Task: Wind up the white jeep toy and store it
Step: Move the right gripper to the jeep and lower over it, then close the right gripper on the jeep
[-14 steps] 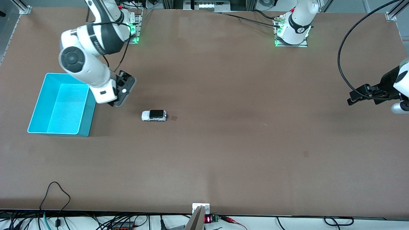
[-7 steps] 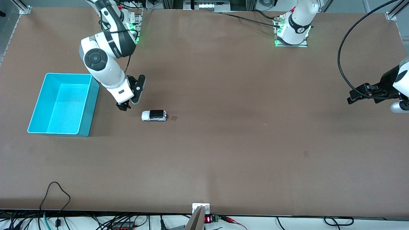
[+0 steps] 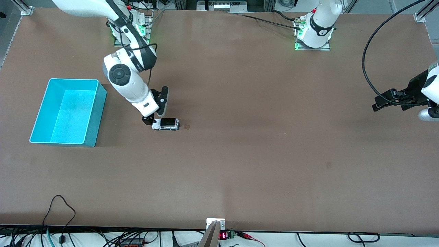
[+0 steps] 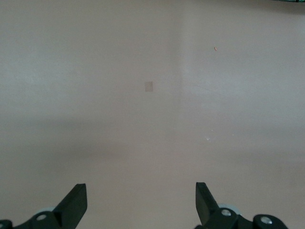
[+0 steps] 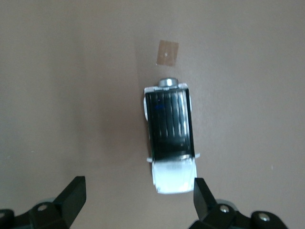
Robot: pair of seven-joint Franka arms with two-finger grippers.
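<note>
I need to grab the jeep by its sides at the black roof with my right gripper next, so that I can put the white jeep toy away in the cyan bin [image 3: 67,112].
The white jeep toy [image 3: 166,124], white with a black roof, stands on the brown table between the cyan bin [image 3: 67,112] and the table's middle. In the right wrist view the jeep toy [image 5: 170,147] lies just ahead of the fingertips, its white bonnet near one finger. My right gripper [image 3: 152,119] is open and empty, low over the table at the jeep's bin-side end. My left gripper [image 3: 377,104] is open and empty, waiting over the table's edge at the left arm's end; its wrist view shows only bare table.
The cyan bin is open-topped and holds nothing, at the right arm's end of the table. A small tape square [image 3: 187,127] lies beside the jeep; it also shows in the right wrist view [image 5: 167,52]. A black cable [image 3: 368,58] loops by the left arm.
My right arm has swung from beside the cyan bin toward the jeep, and its gripper has come down at the jeep's bin-side end. The jeep and the left arm have not moved.
</note>
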